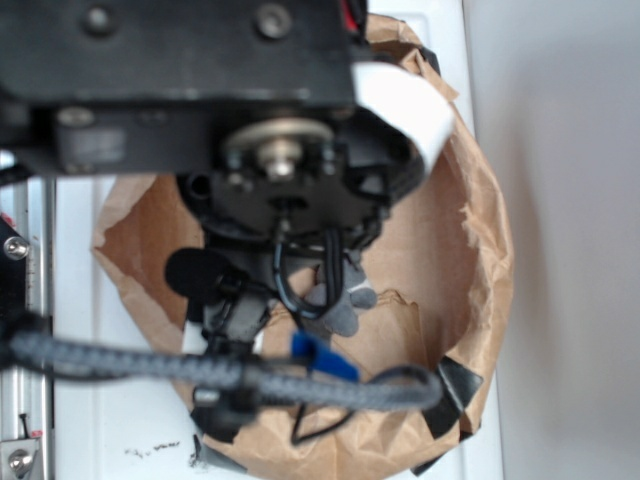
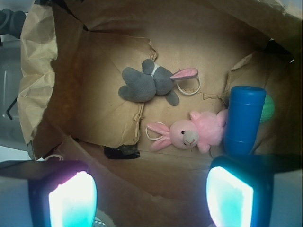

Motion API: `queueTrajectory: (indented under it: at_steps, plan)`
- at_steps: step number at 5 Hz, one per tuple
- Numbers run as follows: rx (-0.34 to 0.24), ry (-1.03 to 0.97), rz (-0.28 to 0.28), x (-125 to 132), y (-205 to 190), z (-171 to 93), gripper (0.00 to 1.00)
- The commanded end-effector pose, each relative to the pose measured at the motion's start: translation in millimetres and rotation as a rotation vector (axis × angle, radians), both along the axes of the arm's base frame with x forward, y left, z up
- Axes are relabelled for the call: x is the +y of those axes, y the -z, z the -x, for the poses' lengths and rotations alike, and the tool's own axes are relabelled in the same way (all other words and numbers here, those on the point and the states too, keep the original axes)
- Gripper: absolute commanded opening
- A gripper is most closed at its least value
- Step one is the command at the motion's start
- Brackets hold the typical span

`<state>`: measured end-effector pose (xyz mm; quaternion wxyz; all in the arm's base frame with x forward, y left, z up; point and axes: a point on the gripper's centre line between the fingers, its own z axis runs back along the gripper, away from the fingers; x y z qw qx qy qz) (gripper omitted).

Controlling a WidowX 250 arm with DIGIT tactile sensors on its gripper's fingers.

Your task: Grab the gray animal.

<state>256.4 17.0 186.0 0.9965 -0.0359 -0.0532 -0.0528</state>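
Note:
My gripper grabs the gray animal by its torso [image 2: 146, 88] beside the white band [image 2: 155, 69] next, to pick it out.
The gray animal [image 2: 147, 84] is a dark-gray plush bunny with a pink inner ear and a white loop cord. It lies on its side on the floor of a brown paper bag [image 2: 94, 113], at upper centre of the wrist view. My gripper [image 2: 150, 198] is open and empty, well above the bag floor, with the bunny far ahead of its glowing pads [image 2: 72, 201]. In the exterior view the arm hides most of the bag's inside; a small gray patch [image 1: 345, 310] shows under it, likely the bunny.
A pink plush bunny [image 2: 191, 135] lies just in front of the gray one. A blue cylinder [image 2: 244, 120] stands at its right, with something green [image 2: 268, 109] behind it. Crumpled bag walls [image 1: 480, 250] ring everything. Black tape [image 2: 122, 152] sits on the floor.

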Motion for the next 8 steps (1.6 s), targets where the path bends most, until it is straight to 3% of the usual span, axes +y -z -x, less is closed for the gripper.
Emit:
queueTrajectory:
  at_steps: [1, 2, 4, 5, 6, 7, 8]
  plan:
    - [-0.157, 0.225, -0.095, 18, -6, -7, 1.00]
    - [-0.177, 0.442, -0.159, 21, 11, -18, 1.00]
    - [-0.122, 0.773, -0.132, -6, 73, -50, 1.00]
    - [-0.178, 0.842, -0.094, -20, 92, -64, 1.00]
    - [-0.270, 0.915, -0.057, -40, 106, -77, 1.00]
    - [-0.317, 0.967, -0.010, -58, 102, -83, 1.00]
    - [-0.294, 0.958, -0.005, -62, 103, -80, 0.59]
